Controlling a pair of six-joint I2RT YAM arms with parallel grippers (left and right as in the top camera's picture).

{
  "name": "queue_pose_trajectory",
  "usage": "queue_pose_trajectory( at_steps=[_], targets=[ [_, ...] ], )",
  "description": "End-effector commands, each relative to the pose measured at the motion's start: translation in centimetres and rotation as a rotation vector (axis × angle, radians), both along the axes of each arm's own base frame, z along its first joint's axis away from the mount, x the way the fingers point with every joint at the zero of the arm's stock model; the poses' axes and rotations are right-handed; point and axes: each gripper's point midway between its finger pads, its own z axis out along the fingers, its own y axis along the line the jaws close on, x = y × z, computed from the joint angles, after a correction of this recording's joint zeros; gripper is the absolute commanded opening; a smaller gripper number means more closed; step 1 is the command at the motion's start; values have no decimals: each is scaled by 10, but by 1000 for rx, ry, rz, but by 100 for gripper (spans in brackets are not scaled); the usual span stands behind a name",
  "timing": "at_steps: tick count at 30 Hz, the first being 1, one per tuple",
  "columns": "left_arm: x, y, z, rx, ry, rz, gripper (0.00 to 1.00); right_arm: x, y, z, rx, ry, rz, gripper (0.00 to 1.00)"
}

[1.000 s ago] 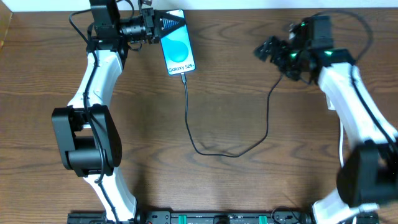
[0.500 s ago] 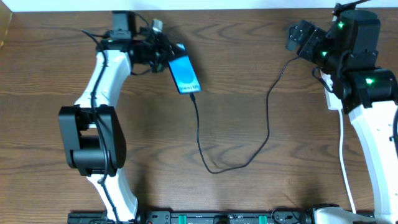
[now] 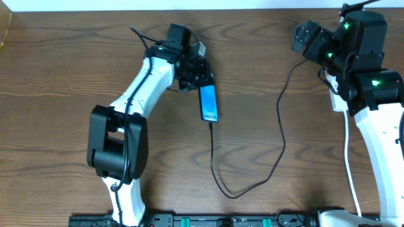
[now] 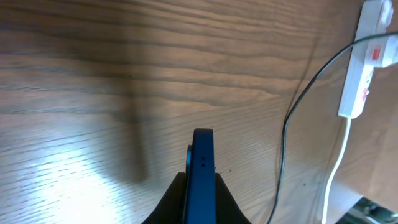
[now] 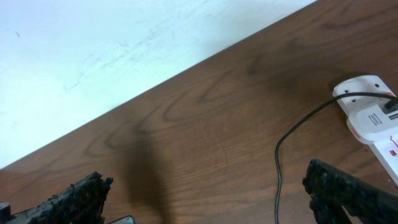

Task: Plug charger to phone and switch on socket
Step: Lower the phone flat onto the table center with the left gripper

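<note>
My left gripper keeps holding the phone (image 3: 209, 103), since it hangs edge-on, its shadow well apart on the tabletop, and would fall short if I opened now. I should lower the phone about 9 cm and move it about 9 cm to the right first, then let go.
My left gripper (image 3: 202, 83) is shut on the phone (image 3: 209, 103), holding its far end above the table's middle. The blue screen faces up in the overhead view. In the left wrist view the phone (image 4: 202, 158) shows edge-on between my fingers (image 4: 201, 182). The black charger (image 3: 278, 151) cable runs from the phone's near end, loops toward the front and goes back to the white socket by the right arm. My right gripper (image 5: 208, 199) is open and empty above the back right. The white socket (image 5: 372, 117) lies beside it, and also shows in the left wrist view (image 4: 359, 74).
The socket's white lead (image 3: 348, 165) runs along the right arm toward the front. The table's back edge meets a white wall (image 5: 124, 50). In the overhead view the right arm (image 3: 353, 57) covers the socket.
My left gripper has carried the phone from the back left to the middle of the table, and the cable loop has shifted right with it. The right arm rose earlier, then stayed still.
</note>
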Motion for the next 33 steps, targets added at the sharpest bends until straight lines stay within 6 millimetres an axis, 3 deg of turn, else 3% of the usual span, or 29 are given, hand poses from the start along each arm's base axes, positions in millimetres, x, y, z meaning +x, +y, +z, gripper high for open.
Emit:
queue_pose_trajectory(
  at_steps=[1, 12, 16, 24, 33],
  targets=[
    [-7, -17, -3, 19, -34, -56, 7, 0, -2, 2, -21, -3, -5, 99],
    [-27, -59, -3, 7, -60, -154, 8, 0, -2, -4, -23, 16, -5, 99],
    [-29, -71, -16, 4, -41, -156, 7, -1, -2, -5, -24, 23, -5, 99],
    [-24, -75, -59, 3, 53, -91, 8, -3, -2, -8, -25, 34, -4, 99],
    [-21, -69, -73, 44, 80, -45, 7, 0, -2, -14, -26, 50, -4, 99]
  ],
)
